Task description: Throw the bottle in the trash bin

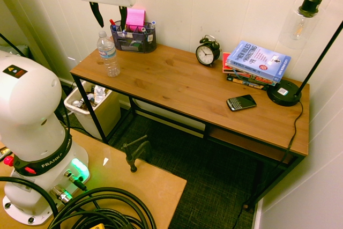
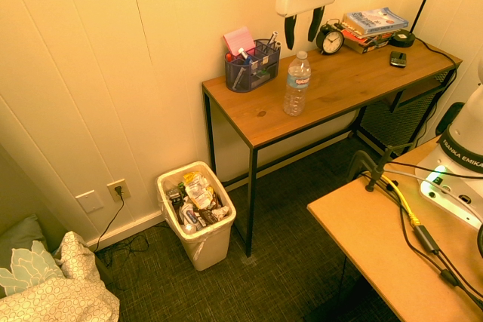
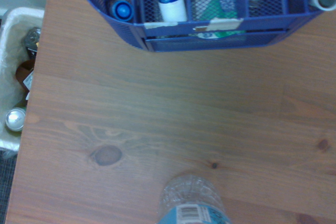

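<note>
The clear bottle point(image 2: 296, 83) is still too low for my gripper to close on it. My open fingers are just above the bottle's white cap point(image 2: 302, 55) and would miss if I closed now, so my gripper needs to first go down.
The tall clear bottle point(image 1: 109, 53) point(image 2: 296, 83) with a white cap stands upright near the left end of the wooden desk point(image 1: 177, 84) point(image 2: 347, 81). In the wrist view the bottle point(image 3: 193, 203) shows from above at the lower edge. My gripper point(image 1: 110, 16) point(image 2: 302, 29) hangs open well above the desk, above and slightly behind the bottle, holding nothing. The cream-white trash bin point(image 1: 105, 112) point(image 2: 213, 243) stands on the floor beside the desk's left end, full of rubbish. Its rim point(image 3: 6, 77) shows past the desk edge in the wrist view.
A dark mesh pen holder point(image 1: 134, 38) point(image 2: 253, 65) point(image 3: 220, 30) with pens and a pink note sits behind the bottle against the wall. Further along the desk are an alarm clock point(image 1: 207, 52), stacked books point(image 1: 256, 64), a phone point(image 1: 241, 102) and a lamp base point(image 1: 284, 92).
</note>
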You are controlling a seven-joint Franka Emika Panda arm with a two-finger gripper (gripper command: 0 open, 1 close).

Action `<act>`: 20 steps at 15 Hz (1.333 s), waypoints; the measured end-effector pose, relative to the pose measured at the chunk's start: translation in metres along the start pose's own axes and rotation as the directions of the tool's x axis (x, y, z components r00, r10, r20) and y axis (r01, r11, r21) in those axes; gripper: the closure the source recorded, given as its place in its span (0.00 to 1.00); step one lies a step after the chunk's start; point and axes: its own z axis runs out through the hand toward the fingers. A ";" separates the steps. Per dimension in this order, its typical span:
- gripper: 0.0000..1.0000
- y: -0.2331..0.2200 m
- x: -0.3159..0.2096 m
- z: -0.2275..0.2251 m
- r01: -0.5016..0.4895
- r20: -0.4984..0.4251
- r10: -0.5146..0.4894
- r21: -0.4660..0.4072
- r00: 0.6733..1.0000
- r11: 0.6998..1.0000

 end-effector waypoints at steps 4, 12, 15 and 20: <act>0.00 -0.001 0.005 0.019 0.000 0.050 0.003 -0.070 0.999 0.998; 1.00 -0.008 -0.013 0.052 0.041 0.125 -0.024 -0.137 0.992 0.990; 1.00 -0.008 -0.013 0.052 0.043 0.124 -0.026 -0.136 0.992 0.990; 1.00 -0.010 -0.015 0.052 0.049 0.122 -0.033 -0.135 0.992 0.990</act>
